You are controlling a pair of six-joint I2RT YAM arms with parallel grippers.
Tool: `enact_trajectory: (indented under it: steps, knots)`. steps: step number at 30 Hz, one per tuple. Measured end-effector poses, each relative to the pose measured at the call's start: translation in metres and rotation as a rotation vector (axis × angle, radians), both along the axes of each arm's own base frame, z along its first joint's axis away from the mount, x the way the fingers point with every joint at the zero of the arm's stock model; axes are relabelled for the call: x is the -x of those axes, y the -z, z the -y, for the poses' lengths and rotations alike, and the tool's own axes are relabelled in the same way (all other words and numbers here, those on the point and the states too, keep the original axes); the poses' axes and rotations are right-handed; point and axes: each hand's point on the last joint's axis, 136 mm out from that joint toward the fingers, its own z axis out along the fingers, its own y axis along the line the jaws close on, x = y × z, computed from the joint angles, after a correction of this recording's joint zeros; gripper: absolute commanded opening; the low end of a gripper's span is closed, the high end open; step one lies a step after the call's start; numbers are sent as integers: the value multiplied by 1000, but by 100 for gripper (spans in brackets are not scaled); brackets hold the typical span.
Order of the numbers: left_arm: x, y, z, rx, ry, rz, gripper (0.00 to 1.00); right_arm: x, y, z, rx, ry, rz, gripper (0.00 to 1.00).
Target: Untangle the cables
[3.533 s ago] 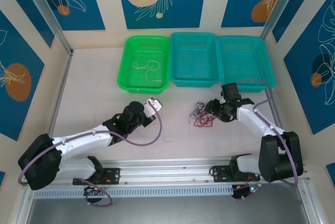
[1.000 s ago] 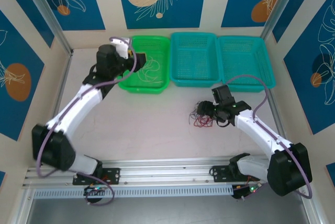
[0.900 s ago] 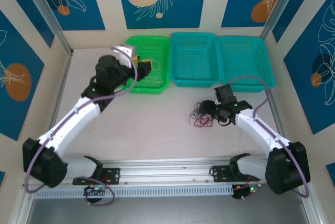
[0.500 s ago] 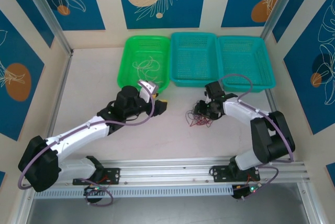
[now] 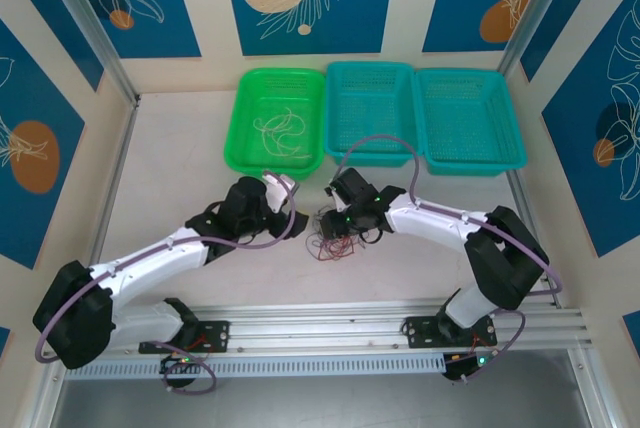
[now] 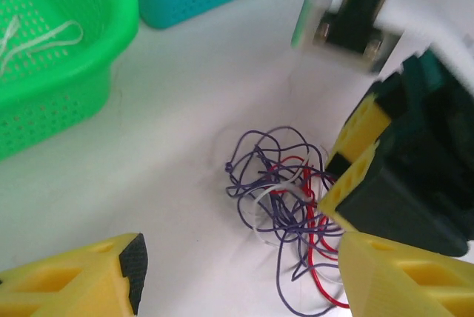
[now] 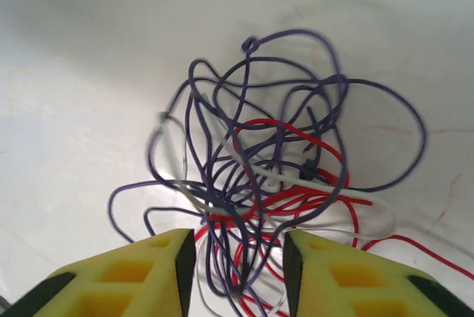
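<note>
The left gripper grabs the white cable by its loose end next, to untangle it from the purple and red cables.
A tangle of purple, red and white cables lies on the white table between my two grippers. In the right wrist view the cables spread just ahead of my right gripper, whose yellow fingers stand apart with several strands running loosely between them. The left wrist view has the same cables in front of my left gripper, which is wide open and holds nothing. From above, the left gripper and right gripper nearly meet over the heap. Loose white cables lie in the green basket.
Two teal baskets stand side by side at the back, right of the green one. In the left wrist view the right gripper's black and yellow body crowds the tangle's right side. The green basket's corner is close on the left.
My left arm swung back from the green basket to the table's middle. My right gripper moved left, and the tangle now lies further left and nearer.
</note>
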Motion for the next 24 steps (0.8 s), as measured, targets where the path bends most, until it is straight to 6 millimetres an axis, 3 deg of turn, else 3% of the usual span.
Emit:
enact_trajectory:
  steps: [7, 11, 15, 19, 24]
  knots:
    - [11, 16, 11, 11, 71, -74, 69, -15, -37, 11, -40, 36, 94, 45]
    - [10, 35, 15, -7, 87, -125, 65, -15, -52, 14, -69, 47, 127, 45]
    - [3, 58, 24, -17, 101, -197, 61, -11, -50, 18, -70, 61, 116, 45]
    - [-9, 66, 42, 23, 122, -235, 56, -7, -43, 23, -51, 75, 90, 44]
    - [-19, 77, 50, 67, 118, -273, 20, -6, -41, 24, -44, 80, 84, 44]
